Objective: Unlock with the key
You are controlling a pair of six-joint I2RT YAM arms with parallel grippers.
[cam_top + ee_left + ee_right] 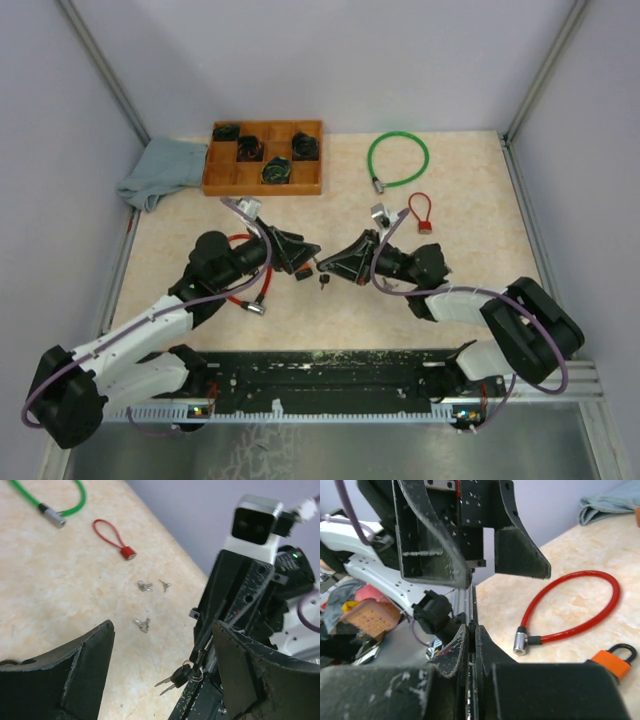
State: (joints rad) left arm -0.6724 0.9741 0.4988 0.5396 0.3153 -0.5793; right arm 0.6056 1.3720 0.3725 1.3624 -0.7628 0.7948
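Note:
The left gripper should next grab the orange padlock across its orange body [304,270], so the shackle and the opposite end stay free and the key can unlock the padlock.
My right gripper [331,268] is shut on the key [471,629], whose thin black head shows pinched between the pads. In the left wrist view two more black-headed keys [181,675] dangle from its ring, well above the table; the top view shows them too [323,281]. My left gripper [162,627] faces it, open and holding nothing, a short way to the left [303,256]. An orange padlock [615,662] lies on the table below the two grippers [303,273]. A red cable lock [580,605] lies beside it, partly under my left arm [262,288].
A green cable lock [398,158] and a small red cable lock [420,212] lie at the back right. Loose silver keys [144,586] are scattered nearby. An orange compartment tray [262,187] and a blue cloth [160,170] sit at the back left.

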